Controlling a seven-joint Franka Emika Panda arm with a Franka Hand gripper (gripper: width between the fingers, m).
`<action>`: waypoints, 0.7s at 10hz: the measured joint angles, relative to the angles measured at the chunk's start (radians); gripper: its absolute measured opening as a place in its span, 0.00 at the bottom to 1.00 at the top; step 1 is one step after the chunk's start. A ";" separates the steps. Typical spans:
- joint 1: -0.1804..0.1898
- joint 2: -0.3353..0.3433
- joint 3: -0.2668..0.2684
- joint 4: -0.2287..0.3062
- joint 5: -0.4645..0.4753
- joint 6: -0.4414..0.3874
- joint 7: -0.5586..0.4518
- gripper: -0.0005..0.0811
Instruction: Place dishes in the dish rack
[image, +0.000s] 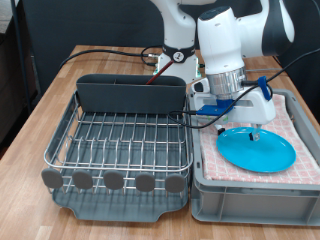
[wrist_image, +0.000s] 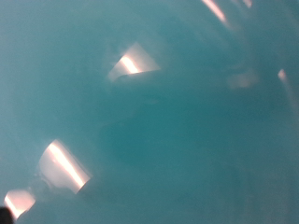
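Observation:
My gripper closes on the light-blue plate (image: 258, 149) next, since its fingers straddle the rim (image: 236, 130) on the dish rack's side, one low inside, the other down by the cloth.
The light-blue plate (image: 258, 149) lies flat on the pink-checked cloth in the grey crate (image: 250, 190) at the exterior view's right. It fills the wrist view (wrist_image: 159, 121), blurred and very close, with bright glints on it. My gripper (image: 243, 120) is low over the plate's edge on the dish rack's side, pointing down at it; its dark fingertips show in the exterior view. The dish rack (image: 120, 137), silver wire in a dark tray, stands at the exterior view's left with a red-brown utensil handle sticking up at its back. Its dark utensil holder (image: 130, 93) is at the back. The mug and the spoon are out of view.
Rack and crate stand side by side on a wooden table (image: 45, 110). Black cables (image: 105, 55) run across the table behind the rack to the robot base (image: 178, 45).

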 joint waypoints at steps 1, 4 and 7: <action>0.001 0.001 0.000 0.000 0.000 0.000 0.002 0.89; 0.004 0.004 -0.001 0.001 0.000 0.000 0.009 0.45; 0.009 0.005 -0.001 0.000 0.000 0.013 0.019 0.07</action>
